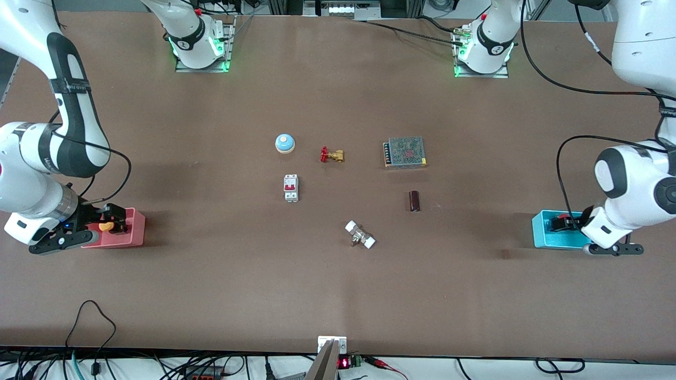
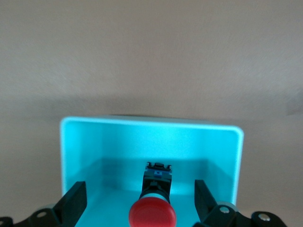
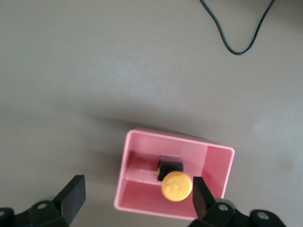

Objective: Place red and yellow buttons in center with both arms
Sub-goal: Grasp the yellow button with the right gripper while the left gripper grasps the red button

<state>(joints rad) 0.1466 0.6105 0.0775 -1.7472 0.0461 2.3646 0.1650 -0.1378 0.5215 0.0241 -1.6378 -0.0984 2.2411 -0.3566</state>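
Note:
The robot's right gripper will place the yellow button (image 3: 176, 185) in the center, so next it will grab it by its black body beneath the yellow cap (image 3: 168, 165).
The yellow button (image 1: 106, 226) lies in the pink bin (image 1: 134, 232) at the right arm's end of the table. In the right wrist view the yellow button (image 3: 176, 185) lies in the pink bin (image 3: 142, 156). My right gripper (image 1: 104, 226) (image 3: 137, 196) hangs open over that bin, one finger (image 3: 201, 196) close beside the cap. The red button (image 1: 564, 217) (image 2: 152, 213) lies in the cyan bin (image 1: 544, 237) (image 2: 85, 142) at the left arm's end. My left gripper (image 1: 566, 222) (image 2: 139, 203) is open, with the button between its fingers (image 2: 73, 203) and not touching them. The brown table centre (image 1: 338, 200) holds several objects.
Around the centre lie a blue dome bell (image 1: 284, 143), a red-handled brass valve (image 1: 331, 154), a mesh-covered power supply (image 1: 405, 152), a white circuit breaker (image 1: 291, 187), a dark cylinder (image 1: 414, 201) and a white-ended fitting (image 1: 360, 235). A black cable (image 3: 236, 42) lies near the pink bin.

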